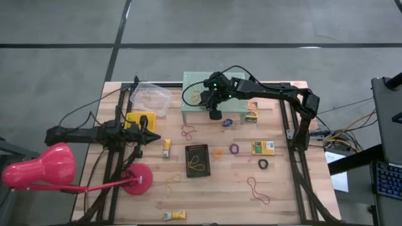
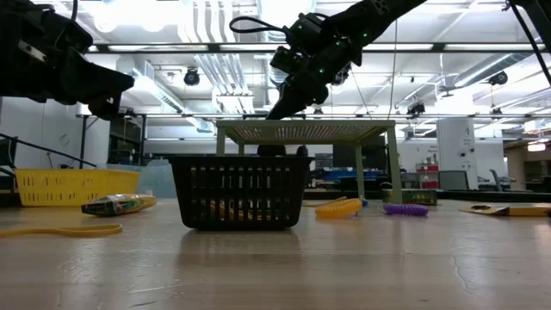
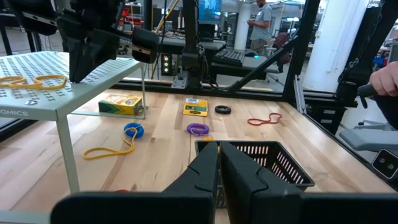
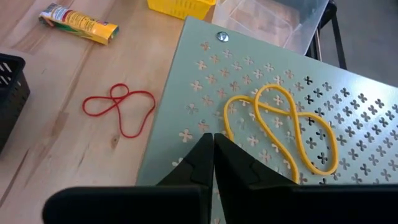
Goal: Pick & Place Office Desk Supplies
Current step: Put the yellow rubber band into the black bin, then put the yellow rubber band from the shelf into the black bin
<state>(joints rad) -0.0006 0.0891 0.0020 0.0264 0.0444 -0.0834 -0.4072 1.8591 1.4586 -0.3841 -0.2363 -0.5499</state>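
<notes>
My right gripper reopens its fingers next, since they are shut beside the yellow rubber band, then closes on the yellow rubber band's crossed parts.
A yellow rubber band (image 4: 281,125) lies in loops on the top of the mint-green perforated stand (image 1: 200,100). My right gripper (image 4: 213,147) is shut with its tips just over the stand's top near its edge, beside the band's end; nothing shows between its fingers. A red rubber band (image 4: 119,107) lies on the table below that edge. More bands, a blue ring (image 1: 228,122), a black ring (image 1: 263,164) and small yellow-orange boxes (image 1: 262,147) are scattered on the wood. My left gripper (image 3: 219,167) waits shut at the table's left, level.
A black basket (image 1: 197,161) with a yellow band inside stands mid-table. A pink lamp (image 1: 44,168) sits at the near left, a clear tub (image 1: 151,98) and a yellow basket (image 1: 138,120) at the far left. A person (image 3: 261,18) stands beyond the table.
</notes>
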